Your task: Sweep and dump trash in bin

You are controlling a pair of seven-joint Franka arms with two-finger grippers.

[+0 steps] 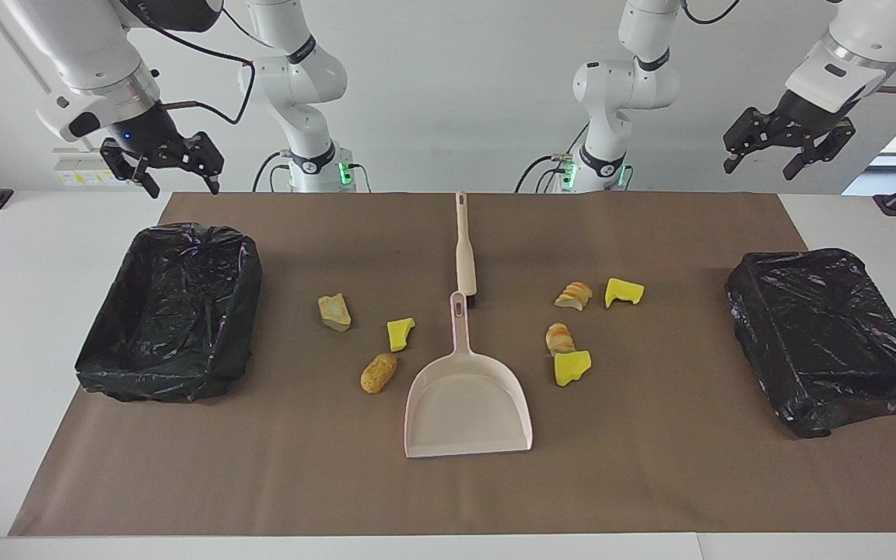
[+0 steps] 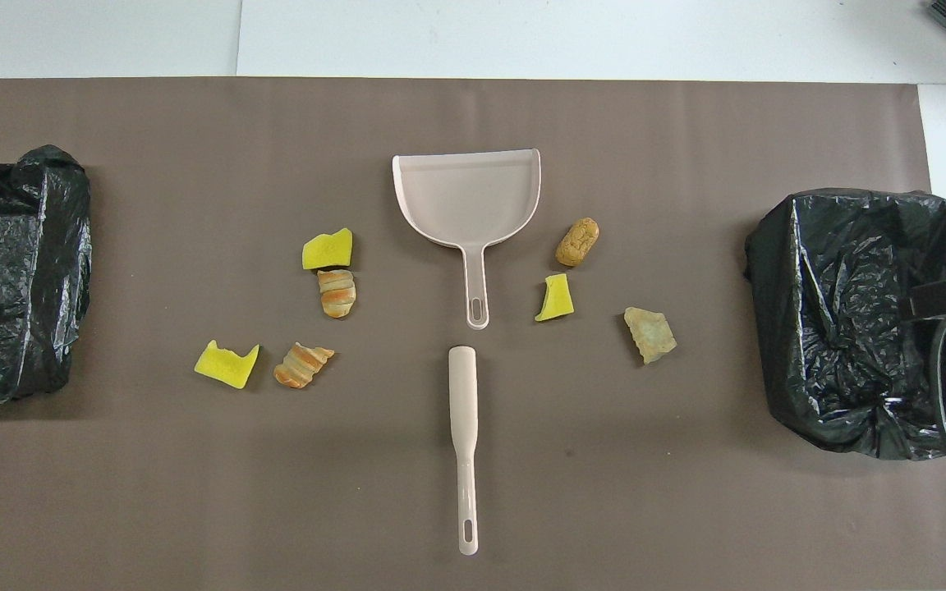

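The right gripper grabs the pale pink dustpan (image 2: pixel 466 197) by its narrow handle (image 2: pixel 476 286) next. The dustpan's broad pan spreads too wide for the fingers.
Several trash scraps lie on the brown mat around the pale pink dustpan (image 1: pixel 467 408) (image 2: pixel 466 197). Toward the right arm's end are a tan chunk (image 1: pixel 334 311), a yellow sponge piece (image 1: pixel 400 333) and a brown bread piece (image 1: pixel 378 373). Toward the left arm's end are two striped bread pieces (image 1: pixel 574 295) (image 1: pixel 560 338) and two yellow sponge pieces (image 1: pixel 623 292) (image 1: pixel 572 367). The beige brush (image 1: pixel 465 249) (image 2: pixel 463 443) lies nearer the robots, in line with the dustpan's handle. My right gripper (image 1: pixel 182 183) and left gripper (image 1: pixel 759 167) hang high, open and empty, each over a bin.
A bin lined with a black bag (image 1: pixel 172 311) (image 2: pixel 859 320) stands at the right arm's end of the mat. A second black-lined bin (image 1: pixel 825 338) (image 2: pixel 13 271) stands at the left arm's end. White table borders the mat (image 1: pixel 650 482).
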